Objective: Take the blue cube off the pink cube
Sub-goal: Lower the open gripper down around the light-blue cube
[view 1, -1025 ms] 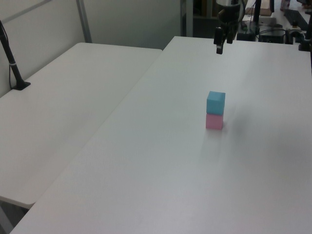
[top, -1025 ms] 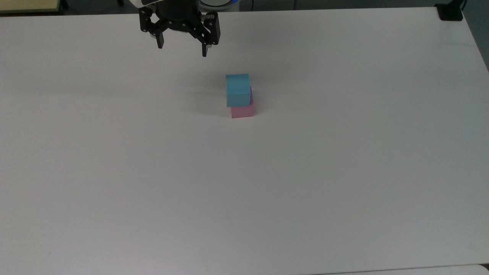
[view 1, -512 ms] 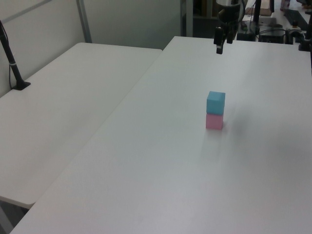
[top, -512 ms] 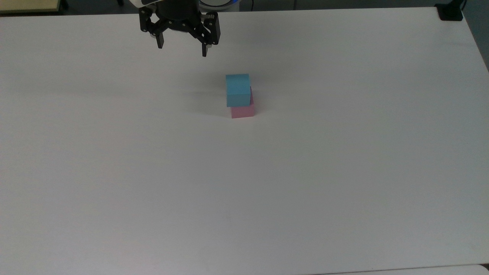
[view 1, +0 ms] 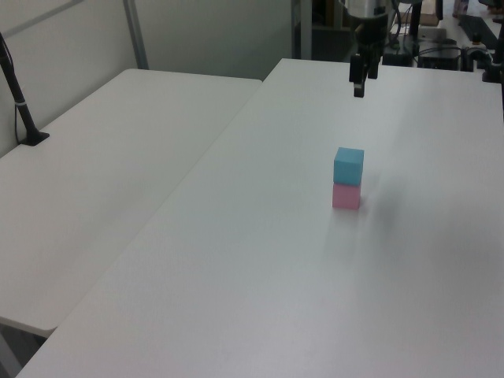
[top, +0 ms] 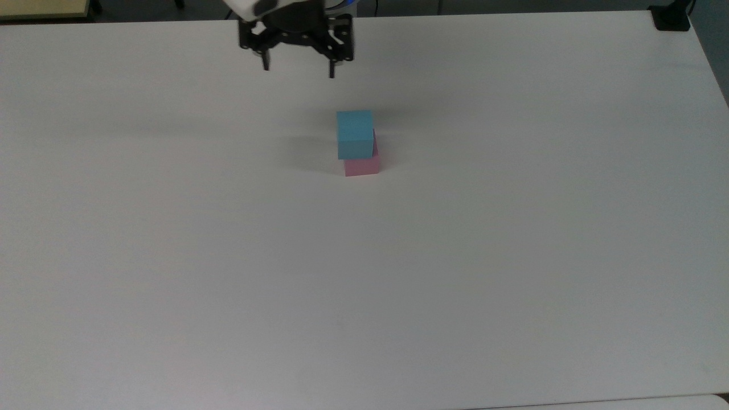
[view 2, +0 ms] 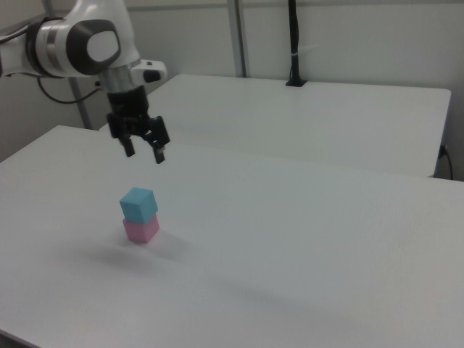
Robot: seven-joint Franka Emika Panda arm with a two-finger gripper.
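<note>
The gripper will take the blue cube off the pink cube (view 1: 346,197) next, so it will grab the blue cube by its upper sides.
The blue cube (top: 354,134) (view 1: 348,165) (view 2: 138,204) rests on top of the pink cube (top: 362,165) (view 1: 346,197) (view 2: 141,229) near the middle of the white table (top: 364,273). The stack is slightly offset, so a strip of pink shows along the top view's right. My gripper (top: 298,69) (view 1: 359,85) (view 2: 145,154) hangs open in the air, fingers pointing down, with nothing between them. It is up and to the left of the stack in the top view, well apart from both cubes.
A second white table (view 1: 102,181) (view 2: 304,116) stands beside this one. A black pole (view 1: 17,98) (view 2: 293,43) is clamped to it. A black mount (top: 671,17) sits at the top view's far right corner.
My gripper has shifted to the top view's right, toward the stack, and sits a little closer to the cubes. The cubes have not moved.
</note>
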